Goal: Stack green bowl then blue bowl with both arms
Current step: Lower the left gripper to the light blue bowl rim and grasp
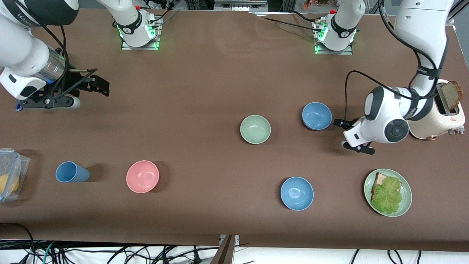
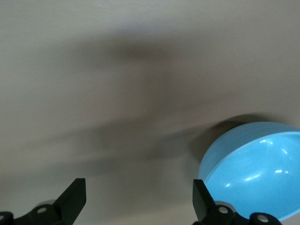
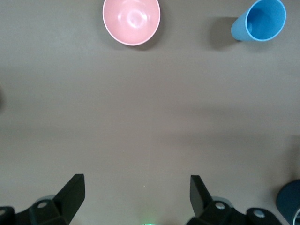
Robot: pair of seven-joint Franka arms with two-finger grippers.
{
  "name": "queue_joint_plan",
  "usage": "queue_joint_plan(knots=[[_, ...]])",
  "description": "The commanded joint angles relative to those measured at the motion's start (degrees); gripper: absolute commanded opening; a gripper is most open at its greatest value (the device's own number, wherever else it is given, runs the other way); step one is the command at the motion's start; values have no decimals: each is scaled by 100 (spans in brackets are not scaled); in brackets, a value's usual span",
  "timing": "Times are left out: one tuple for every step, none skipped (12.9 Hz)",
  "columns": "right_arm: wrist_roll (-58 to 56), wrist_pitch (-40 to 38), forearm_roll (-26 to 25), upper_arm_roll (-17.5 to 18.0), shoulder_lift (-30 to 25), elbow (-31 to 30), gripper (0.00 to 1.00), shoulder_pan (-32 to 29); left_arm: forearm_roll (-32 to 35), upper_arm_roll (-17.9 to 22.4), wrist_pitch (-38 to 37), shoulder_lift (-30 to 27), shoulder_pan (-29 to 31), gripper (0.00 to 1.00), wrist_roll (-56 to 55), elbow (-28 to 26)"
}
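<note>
The blue bowl should be stacked with the green bowl [image 1: 255, 129]. My left gripper should next grab the blue bowl by its rim [image 1: 331, 117].
The pale green bowl [image 1: 255, 129] sits upright on the brown table, near its middle. The muted blue bowl [image 1: 317, 116] stands beside it, toward the left arm's end and a little farther from the front camera. My left gripper [image 1: 342, 134] is open and empty, low over the table right beside the blue bowl, on the toaster's side. In the left wrist view this gripper [image 2: 139, 197] frames bare table, with the blue bowl [image 2: 255, 171] just outside one finger. My right gripper [image 1: 88, 93] is open and empty over the table at the right arm's end; in its wrist view the gripper [image 3: 137, 194] is over bare table.
A brighter blue bowl [image 1: 296, 193] sits nearer the front camera. A green plate [image 1: 405, 205] with bread and lettuce and a toaster [image 1: 445, 115] are at the left arm's end. A pink bowl [image 1: 142, 176], a blue cup [image 1: 71, 172] and a plastic container [image 1: 9, 174] are toward the right arm's end.
</note>
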Motion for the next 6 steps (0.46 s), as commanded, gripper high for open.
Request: queue_joint_plan(knots=[[-100, -210, -68, -24, -253, -30, 99, 17, -146, -36, 563, -342, 5, 100, 152, -633], [-100, -192, -59, -15, -236, -13, 99, 17, -146, -36, 695, -369, 5, 100, 178, -730], [-118, -140, -59, -24, -184, 13, 99, 17, -146, -36, 836, -369, 5, 100, 239, -792], [-153, -105, -59, -24, -88, 31, 99, 17, -146, -36, 950, -360, 5, 100, 309, -819], [-153, -78, -50, -24, -8, 49, 99, 8, -146, -36, 1038, -351, 5, 100, 319, -880], [-153, -78, -50, -24, 19, 75, 99, 8, -146, -36, 1074, -351, 5, 100, 319, -898]])
